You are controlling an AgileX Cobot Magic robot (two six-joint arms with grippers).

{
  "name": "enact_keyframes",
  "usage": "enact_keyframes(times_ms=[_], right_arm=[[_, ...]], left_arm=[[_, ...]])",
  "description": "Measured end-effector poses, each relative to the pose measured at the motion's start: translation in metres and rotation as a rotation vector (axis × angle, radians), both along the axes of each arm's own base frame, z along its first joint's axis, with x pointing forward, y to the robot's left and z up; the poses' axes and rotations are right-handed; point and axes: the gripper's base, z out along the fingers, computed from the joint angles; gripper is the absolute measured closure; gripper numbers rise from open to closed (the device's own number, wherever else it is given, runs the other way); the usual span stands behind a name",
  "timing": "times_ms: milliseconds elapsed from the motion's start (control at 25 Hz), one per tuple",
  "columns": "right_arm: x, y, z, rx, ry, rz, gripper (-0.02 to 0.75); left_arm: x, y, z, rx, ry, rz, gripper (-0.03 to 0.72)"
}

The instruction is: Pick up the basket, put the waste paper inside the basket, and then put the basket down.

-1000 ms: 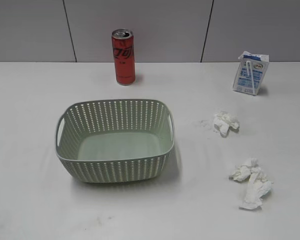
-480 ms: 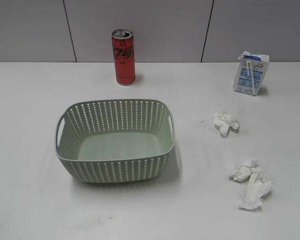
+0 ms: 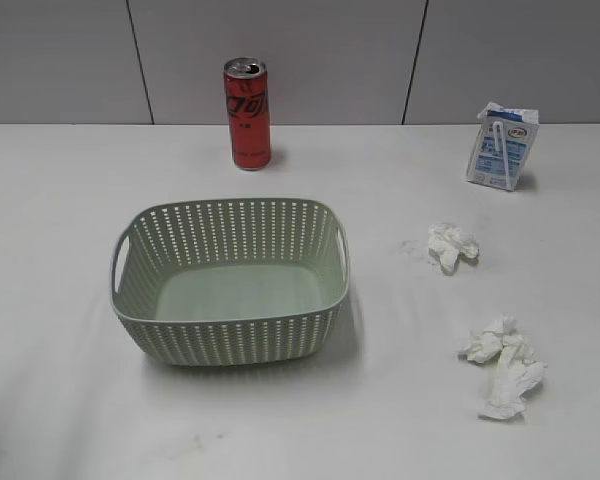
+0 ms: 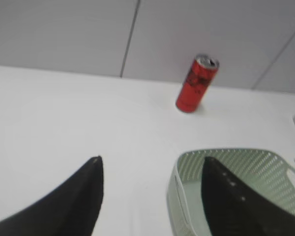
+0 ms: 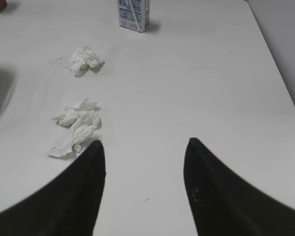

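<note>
The basket has to be held up for the waste paper [image 3: 505, 365], so my left gripper should grab it by its handled end [image 3: 125, 265] next.
The pale green basket [image 3: 230, 280] stands upright on the white table, left of centre. Three white waste paper wads lie to its right: two small ones and a longer, looser one [image 3: 503, 365]. No arm shows in the exterior view. My left gripper [image 4: 150, 164] is open and empty, above the table beside the basket's left end [image 4: 179, 189]; its right finger is in front of the basket. My right gripper [image 5: 143, 145] is open and empty, above bare table to the right of the long wad [image 5: 76, 127]; the small wads [image 5: 83, 60] lie farther off.
A red drink can [image 3: 246, 113] stands behind the basket near the wall; it also shows in the left wrist view [image 4: 196, 83]. A blue-and-white milk carton [image 3: 502, 146] stands at the back right, also in the right wrist view [image 5: 132, 14]. The table's right edge [image 5: 280, 78] is close.
</note>
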Motion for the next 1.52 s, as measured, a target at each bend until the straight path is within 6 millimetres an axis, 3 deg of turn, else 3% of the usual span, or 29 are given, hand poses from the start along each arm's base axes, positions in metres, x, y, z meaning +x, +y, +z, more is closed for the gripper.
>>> enact_keyframes(times_ms=[120, 280, 400, 600, 760, 1000, 1320, 1520], right_arm=[[0.0, 0.0, 0.0, 0.0, 0.0, 0.0, 0.344], [0.0, 0.0, 0.0, 0.0, 0.0, 0.0, 0.344], [0.0, 0.0, 0.0, 0.0, 0.0, 0.0, 0.344], [0.0, 0.0, 0.0, 0.0, 0.0, 0.0, 0.344], [0.0, 0.0, 0.0, 0.0, 0.0, 0.0, 0.344], [0.0, 0.0, 0.0, 0.0, 0.0, 0.0, 0.344], [0.0, 0.0, 0.0, 0.001, 0.0, 0.0, 0.344], [0.0, 0.0, 0.0, 0.001, 0.0, 0.0, 0.344]], left_arm=[[0.052, -0.019, -0.013, 0.016, 0.221, -0.098, 0.093], [0.11, -0.05, -0.054, 0.039, 0.512, -0.175, 0.096], [0.139, -0.075, -0.088, 0.083, 0.671, -0.193, 0.101], [0.161, -0.108, -0.144, 0.199, 0.852, -0.175, 0.105], [0.163, -0.115, -0.179, 0.233, 0.972, -0.146, 0.171], [0.165, -0.116, -0.179, 0.217, 0.959, -0.127, 0.458], [0.163, -0.115, -0.156, 0.196, 0.899, -0.132, 0.473], [0.152, -0.111, -0.13, 0.189, 0.886, -0.141, 0.475]])
